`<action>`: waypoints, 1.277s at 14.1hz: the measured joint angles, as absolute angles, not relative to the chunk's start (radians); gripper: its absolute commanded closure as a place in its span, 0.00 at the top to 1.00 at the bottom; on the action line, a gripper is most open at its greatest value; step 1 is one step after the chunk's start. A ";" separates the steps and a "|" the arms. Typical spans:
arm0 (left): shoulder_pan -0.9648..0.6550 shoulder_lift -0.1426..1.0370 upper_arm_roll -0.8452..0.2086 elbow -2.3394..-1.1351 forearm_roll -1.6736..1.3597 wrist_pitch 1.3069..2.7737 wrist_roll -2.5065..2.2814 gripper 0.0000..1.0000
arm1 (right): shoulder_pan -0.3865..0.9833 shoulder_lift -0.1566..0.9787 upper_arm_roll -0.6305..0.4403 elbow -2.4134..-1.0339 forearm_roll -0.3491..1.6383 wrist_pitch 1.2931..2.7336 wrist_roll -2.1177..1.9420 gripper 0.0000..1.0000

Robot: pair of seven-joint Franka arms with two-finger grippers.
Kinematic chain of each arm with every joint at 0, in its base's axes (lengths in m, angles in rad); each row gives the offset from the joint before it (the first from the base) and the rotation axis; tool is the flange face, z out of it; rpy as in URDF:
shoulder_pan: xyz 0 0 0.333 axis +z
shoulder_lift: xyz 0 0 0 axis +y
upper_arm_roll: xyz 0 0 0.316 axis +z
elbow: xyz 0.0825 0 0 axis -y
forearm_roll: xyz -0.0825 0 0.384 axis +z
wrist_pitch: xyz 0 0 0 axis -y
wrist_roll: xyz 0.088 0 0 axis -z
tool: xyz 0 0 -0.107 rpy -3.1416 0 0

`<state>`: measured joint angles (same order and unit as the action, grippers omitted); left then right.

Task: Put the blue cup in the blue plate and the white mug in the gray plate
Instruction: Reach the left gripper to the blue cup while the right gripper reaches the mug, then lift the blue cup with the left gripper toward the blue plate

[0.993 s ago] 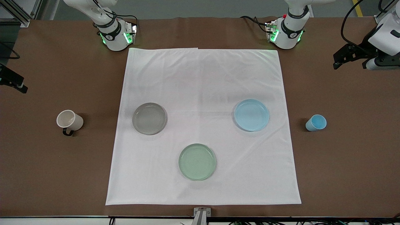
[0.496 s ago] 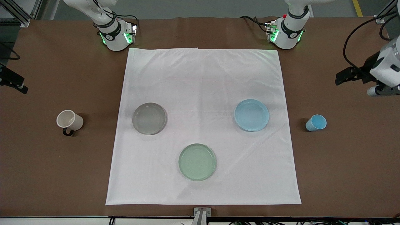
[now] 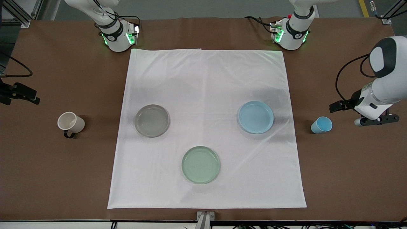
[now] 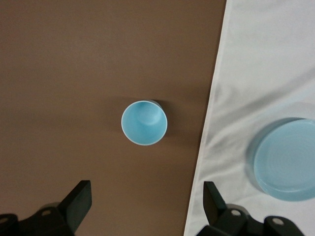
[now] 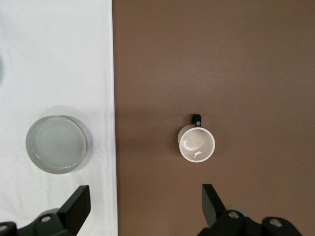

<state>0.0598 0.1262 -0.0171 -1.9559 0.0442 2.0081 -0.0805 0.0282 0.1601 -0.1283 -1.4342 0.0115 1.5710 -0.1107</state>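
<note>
The right gripper takes hold of the white mug by its black handle next, to set the mug in the gray plate.
The blue cup stands upright on the brown table, off the cloth, toward the left arm's end. The blue plate lies on the white cloth beside it. My left gripper hangs open and empty over the bare table beside the cup; in the left wrist view the cup is clear of the fingers. The white mug stands off the cloth toward the right arm's end, beside the gray plate. My right gripper is open and empty above the table near the mug.
A pale green plate lies on the white cloth, nearer the front camera than the other plates. Both arm bases stand along the table's edge farthest from the camera. Only a black part of the right hand shows at the front view's edge.
The left arm has swung toward the front camera and now hangs beside the blue cup. The right hand has shifted slightly the same way. Cups and plates have not moved.
</note>
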 measured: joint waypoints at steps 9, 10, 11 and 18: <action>0.166 0.319 -0.025 -2.038 0.096 2.262 -0.052 0.65 | -0.120 0.419 -0.145 -1.674 0.008 2.030 -0.294 1.00; 0.164 0.330 -0.026 -2.039 0.095 2.276 -0.052 0.56 | -0.131 0.445 -0.145 -1.718 0.008 2.107 -0.321 1.00; 0.163 0.342 -0.027 -2.039 0.095 2.294 -0.052 0.45 | -0.139 0.472 -0.145 -1.748 0.009 2.165 -0.347 1.00; 0.161 0.389 -0.038 -2.039 0.078 2.317 -0.052 0.00 | -0.152 0.558 -0.140 -1.773 0.059 2.293 -0.385 0.97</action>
